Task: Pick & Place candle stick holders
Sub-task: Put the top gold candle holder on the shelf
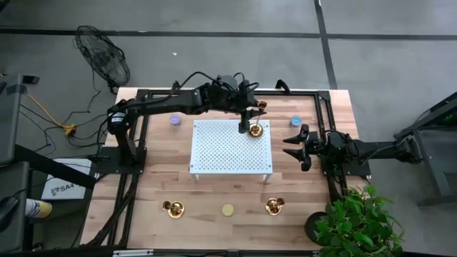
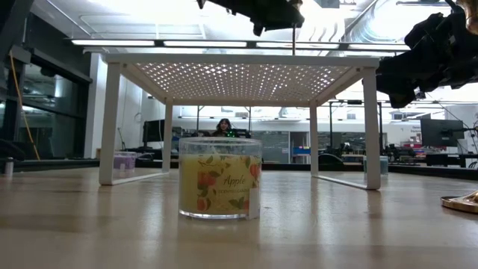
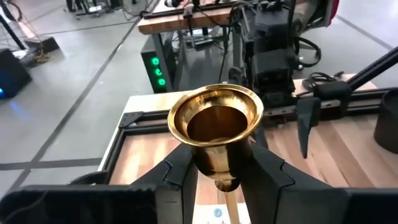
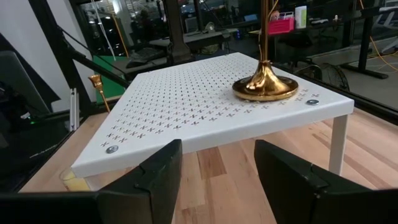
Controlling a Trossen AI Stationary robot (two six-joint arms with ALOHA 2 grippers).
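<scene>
The holder's round base (image 1: 255, 130) is resting on the white perforated shelf (image 1: 214, 153). The holder would stand, so my left gripper will open.
My left gripper (image 1: 255, 108) reaches in from the table's left over the far right corner of the white perforated shelf (image 1: 214, 153). It is shut on a tall gold candle stick holder (image 1: 258, 129). The holder stands upright, its round base (image 4: 265, 87) on the shelf top. My right gripper (image 1: 294, 146) waits open and empty just right of the shelf, its fingers (image 4: 158, 168) level with the shelf's edge. Two more gold holders (image 1: 173, 208) (image 1: 275, 205) are on the table near its front edge. My left gripper pinches the holder's flared cup top (image 3: 214, 146) between its two fingers, one on each side just below the rim. The fingers come from the table's left, slanting down. The holder is upright, its thin stem (image 2: 293, 37) running straight down to the base on the shelf.
A yellow candle jar (image 2: 220, 178) stands near the front edge between the two loose holders. A purple candle (image 1: 175, 120) and a blue candle (image 1: 295, 121) sit at the far side, left and right of the shelf. A potted plant (image 1: 353, 221) is at the near right corner.
</scene>
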